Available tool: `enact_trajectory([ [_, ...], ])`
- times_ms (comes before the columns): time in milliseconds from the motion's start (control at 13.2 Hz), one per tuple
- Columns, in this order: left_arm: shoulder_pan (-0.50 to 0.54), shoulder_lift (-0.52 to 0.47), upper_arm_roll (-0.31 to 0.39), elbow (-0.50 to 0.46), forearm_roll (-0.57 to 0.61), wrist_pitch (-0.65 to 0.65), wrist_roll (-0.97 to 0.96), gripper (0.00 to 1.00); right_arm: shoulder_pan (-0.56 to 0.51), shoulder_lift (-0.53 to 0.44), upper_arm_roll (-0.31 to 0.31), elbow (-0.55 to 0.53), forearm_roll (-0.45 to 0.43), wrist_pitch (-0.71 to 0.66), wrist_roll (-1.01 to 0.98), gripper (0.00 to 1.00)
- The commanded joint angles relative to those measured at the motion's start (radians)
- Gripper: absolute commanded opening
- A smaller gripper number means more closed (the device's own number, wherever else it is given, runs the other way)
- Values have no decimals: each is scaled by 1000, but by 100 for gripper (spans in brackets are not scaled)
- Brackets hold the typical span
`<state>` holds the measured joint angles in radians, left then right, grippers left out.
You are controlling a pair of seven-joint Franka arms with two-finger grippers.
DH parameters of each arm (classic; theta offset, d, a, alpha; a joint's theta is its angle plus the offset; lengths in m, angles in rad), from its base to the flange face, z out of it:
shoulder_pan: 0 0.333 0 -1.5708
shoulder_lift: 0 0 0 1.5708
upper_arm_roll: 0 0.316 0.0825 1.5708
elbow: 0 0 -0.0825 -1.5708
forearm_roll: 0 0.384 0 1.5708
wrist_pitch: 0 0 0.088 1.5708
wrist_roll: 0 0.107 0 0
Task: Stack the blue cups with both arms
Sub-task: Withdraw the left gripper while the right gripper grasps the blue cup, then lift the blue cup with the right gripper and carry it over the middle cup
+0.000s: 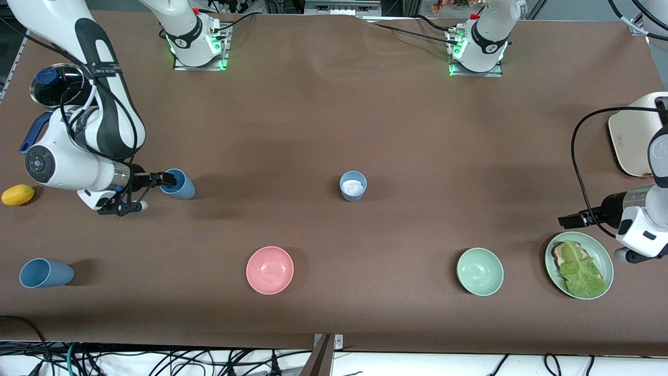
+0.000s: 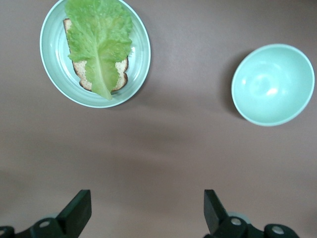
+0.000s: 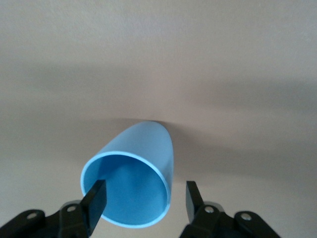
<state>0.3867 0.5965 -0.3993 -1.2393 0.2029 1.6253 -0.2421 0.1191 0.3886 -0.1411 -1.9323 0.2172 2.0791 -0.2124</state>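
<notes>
My right gripper grabs the upright blue cup by its rim point(image 3: 167, 193) next, to stack it on the paler grey-blue cup.
A blue cup point(image 1: 181, 185) stands upright toward the right arm's end of the table, its mouth facing my right gripper point(image 1: 166, 180). In the right wrist view that gripper point(image 3: 144, 198) is open and straddles the cup's point(image 3: 133, 168) rim, one finger in the mouth and one outside. A paler grey-blue cup point(image 1: 353, 186) stands upright mid-table with something white inside. A third blue cup point(image 1: 46, 273) stands upright near the front camera's edge. My left gripper point(image 1: 568, 220) is open and empty point(image 2: 146, 210) over bare table beside the plate.
A pink bowl point(image 1: 270, 270) and a pale green bowl point(image 1: 479, 271) point(image 2: 273, 84) sit nearer the front camera. A plate with toast and lettuce point(image 1: 600, 250) point(image 2: 49, 59) lies by the left gripper. A yellow fruit point(image 1: 18, 194), a metal pot point(image 1: 55, 83) and a white appliance point(image 1: 634, 136) stand at the table's ends.
</notes>
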Motion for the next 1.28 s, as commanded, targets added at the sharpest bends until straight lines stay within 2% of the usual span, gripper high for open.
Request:
enact_trajectory([
  [0, 3, -41, -10, -8, 56, -31, 89, 100, -6, -8, 0, -30, 18, 18, -24, 67],
  [151, 3, -64, -12, -14, 73, -32, 174, 100, -6, -4, 0, -37, 18, 39, -24, 56],
  [227, 1, -75, -10, -14, 69, -33, 164, 100, -6, -2, 0, -39, 18, 47, -24, 47],
  [529, 32, -78, -16, -6, 58, -33, 129, 100, -6, -2, 3, -36, 19, 47, -24, 0],
  [680, 14, -102, -1, -25, 64, -21, 125, 100, -4, -4, 6, -14, 19, 35, -18, 0],
  [831, -92, -161, 130, -72, 38, 33, 126, 100, 5, -5, 12, 59, 21, -14, -13, 0],
  [1058, -231, -343, 288, -233, -92, 132, 129, 100, 56, 3, 15, 240, 41, -207, 117, 0],
  [1133, -279, -387, 325, -274, -94, 137, 124, 100, 89, 4, 14, 277, 41, -238, 174, 0],
  [1209, -294, -421, 332, -299, -95, 133, 122, 100, 126, 3, 15, 303, 41, -260, 242, 0],
])
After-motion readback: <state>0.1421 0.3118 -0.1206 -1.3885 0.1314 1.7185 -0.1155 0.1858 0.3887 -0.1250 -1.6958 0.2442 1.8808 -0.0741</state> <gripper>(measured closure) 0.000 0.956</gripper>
